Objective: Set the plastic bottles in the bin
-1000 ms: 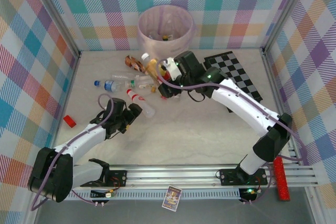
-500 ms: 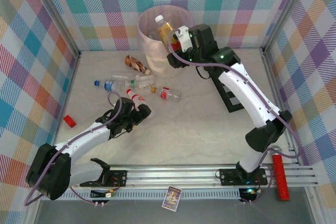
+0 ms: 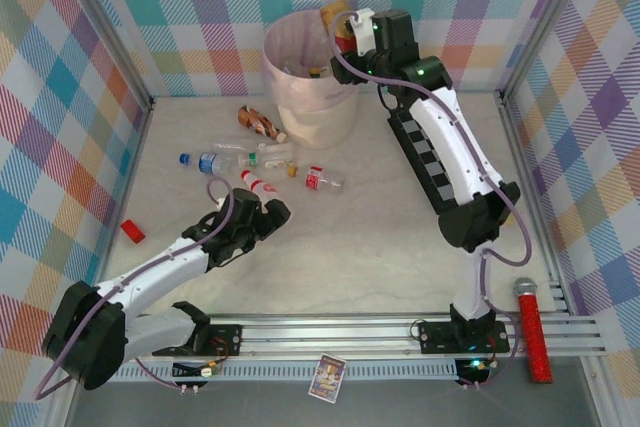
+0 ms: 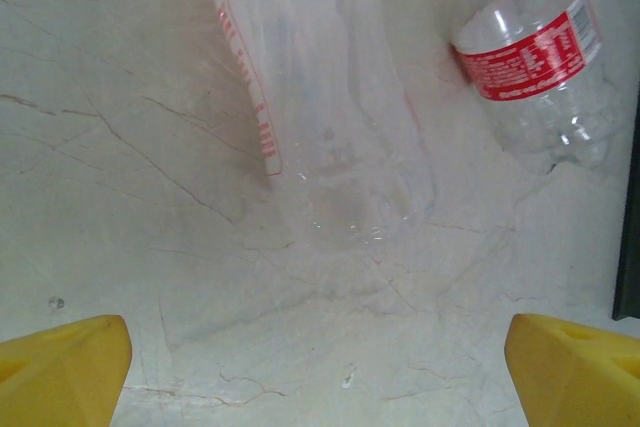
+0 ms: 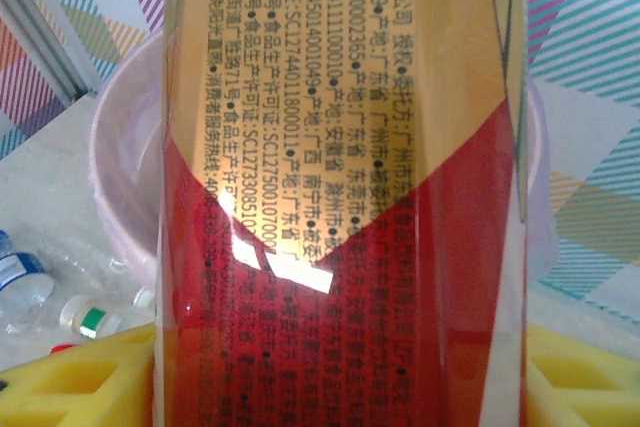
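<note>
The orange-yellow bottle hangs over the bin's rim, so it is too early for my right gripper to release it. Its move toward the bin's open middle comes first.
My right gripper is shut on an orange-yellow bottle with a white cap, held high over the right rim of the bin, a pale bucket with a pink liner. In the right wrist view the bottle's red and yellow label sits between the yellow pads, with the bin behind it. My left gripper stands open low over the table, just short of a clear red-capped bottle. A red-labelled bottle lies to its right.
More bottles lie left of the bin: a blue-capped one, a crumpled brown one, a clear one. A checkerboard lies under the right arm. A red stick and a small red block lie near the side walls.
The right arm has lifted the orange-yellow bottle from the table up over the bin's rim. The left gripper has crept forward towards the clear bottle.
</note>
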